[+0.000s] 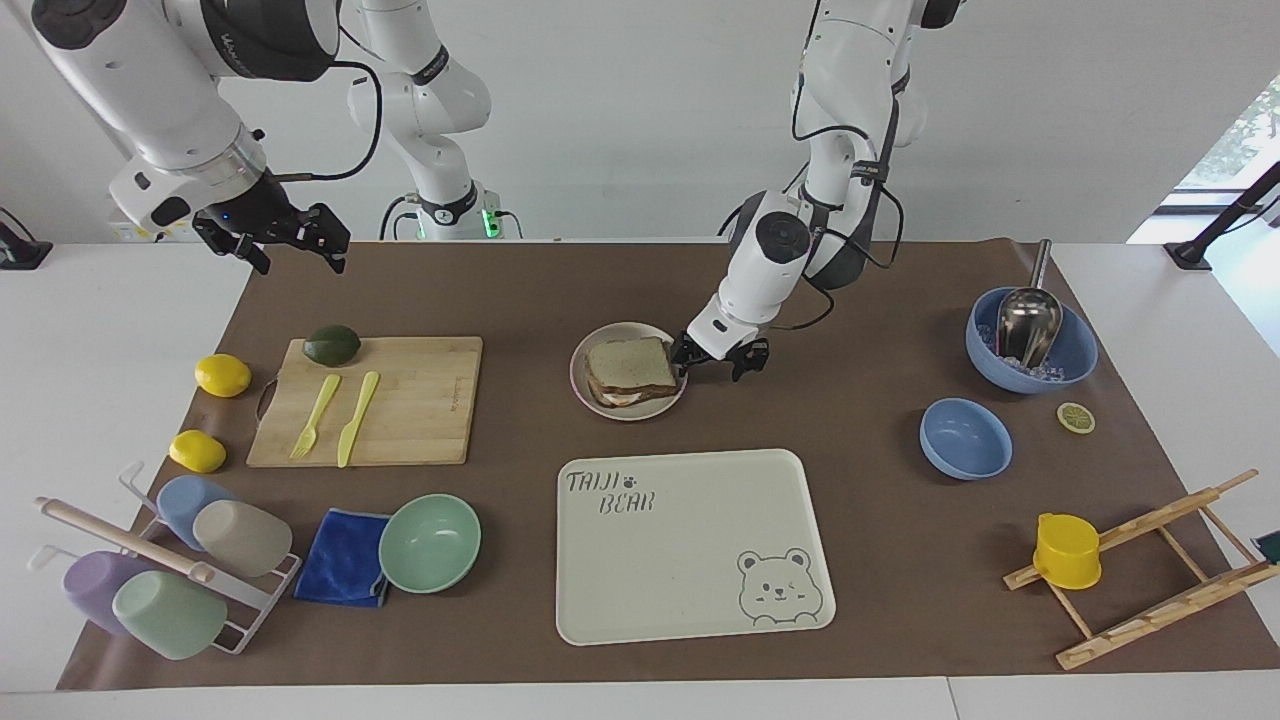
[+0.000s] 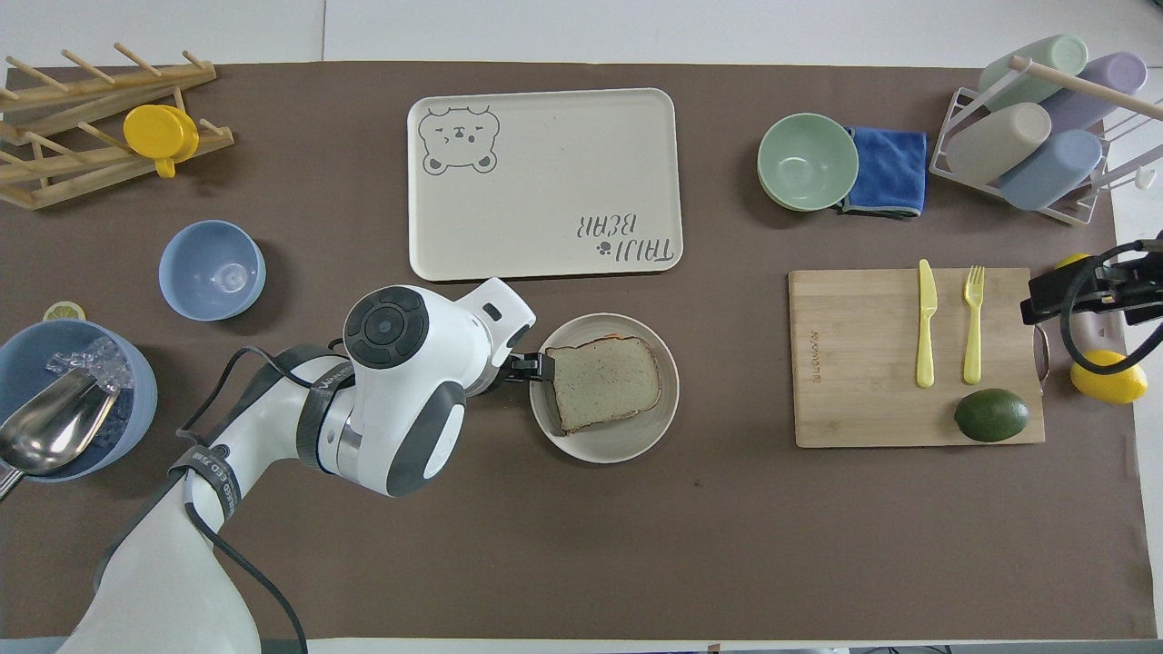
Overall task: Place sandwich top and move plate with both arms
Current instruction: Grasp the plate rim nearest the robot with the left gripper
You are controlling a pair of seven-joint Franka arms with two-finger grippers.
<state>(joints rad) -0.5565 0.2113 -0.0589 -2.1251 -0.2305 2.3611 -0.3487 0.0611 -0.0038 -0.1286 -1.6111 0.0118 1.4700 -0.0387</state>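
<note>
My left gripper will next take hold of the plate by its rim [image 2: 541, 399], so it can move the sandwich onto the cream bear tray [image 2: 545, 185].
The sandwich top [image 1: 628, 364] lies flat on the sandwich on the plate [image 1: 579, 381] in the middle of the mat. It also shows in the overhead view [image 2: 603, 382], on the plate [image 2: 627, 446]. My left gripper [image 1: 712, 362] is low and open at the plate's rim, on the side toward the left arm's end of the table. In the overhead view this gripper [image 2: 536, 368] reaches the rim beside the bread. My right gripper [image 1: 272, 246] is open and empty, up in the air over the mat's corner near the cutting board, and shows in the overhead view [image 2: 1081, 295].
The cream bear tray [image 1: 690, 600] lies farther from the robots than the plate. A cutting board [image 1: 420, 410] with an avocado, fork and knife, two lemons, a mint-green bowl [image 1: 430, 542] and a cup rack are toward the right arm's end. Blue bowls [image 1: 965, 438] and a wooden rack are toward the left arm's end.
</note>
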